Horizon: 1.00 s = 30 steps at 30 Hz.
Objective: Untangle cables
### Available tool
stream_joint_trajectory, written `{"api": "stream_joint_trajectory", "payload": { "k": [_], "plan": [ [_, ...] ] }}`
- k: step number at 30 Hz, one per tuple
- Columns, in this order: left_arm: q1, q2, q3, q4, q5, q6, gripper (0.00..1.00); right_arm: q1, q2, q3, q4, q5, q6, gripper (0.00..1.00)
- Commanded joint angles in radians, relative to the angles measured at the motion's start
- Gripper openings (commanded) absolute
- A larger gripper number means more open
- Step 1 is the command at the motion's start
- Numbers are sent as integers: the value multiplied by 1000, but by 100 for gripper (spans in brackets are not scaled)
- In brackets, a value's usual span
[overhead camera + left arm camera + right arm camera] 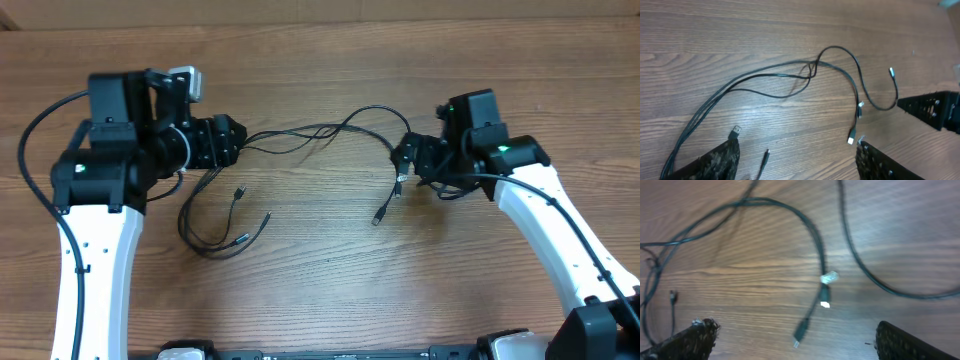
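I need to untangle one black cable, so I should next grab it with my left gripper at the looped side, beyond the crossing (278, 152) (774, 96), and draw its plug ends free.
Several thin black cables (300, 133) lie across the wooden table between my two grippers. They cross in a loose knot (812, 67) and loop on the left (200, 225). Loose plug ends lie at mid-table (380, 214) and near the loops (240, 192). My left gripper (232, 142) is open over the cables' left part. In the left wrist view a plug end (765, 157) lies on the wood between its fingers (715, 162), held by neither. My right gripper (402, 160) is open above a plug (800, 329) with nothing gripped.
The wooden table (330, 290) stretches toward the front edge, where the arm bases stand (180, 350). A thick black arm wire (35, 130) arcs out at the far left. The table's back edge (320, 22) runs along the top.
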Motion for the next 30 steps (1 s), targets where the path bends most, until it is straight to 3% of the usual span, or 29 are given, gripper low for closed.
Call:
{"api": "stream_joint_trajectory", "payload": {
  "k": [1,6,10,17,26,30],
  "plan": [
    [-51,32,14,2,-54,56,74,-50,-28,14,-48,-12,-4,100],
    [-136,104,14,5,-55,129,75,-82,-28,14,-118,-11,-4,100],
    [-197,186,14,7,-55,120,74,-82,-28,14,-129,-11,-4,100],
    [-220,344,14,8,-51,-119,75,-81,-28,14,-132,-11,-4,100],
    [-219,440,14,92,-51,-167,73,-81,-28,14,-132,-11,-4,100],
    [-219,451,14,73,-51,-335,72,-81,-28,14,-132,-11,-4,100]
  ]
}}
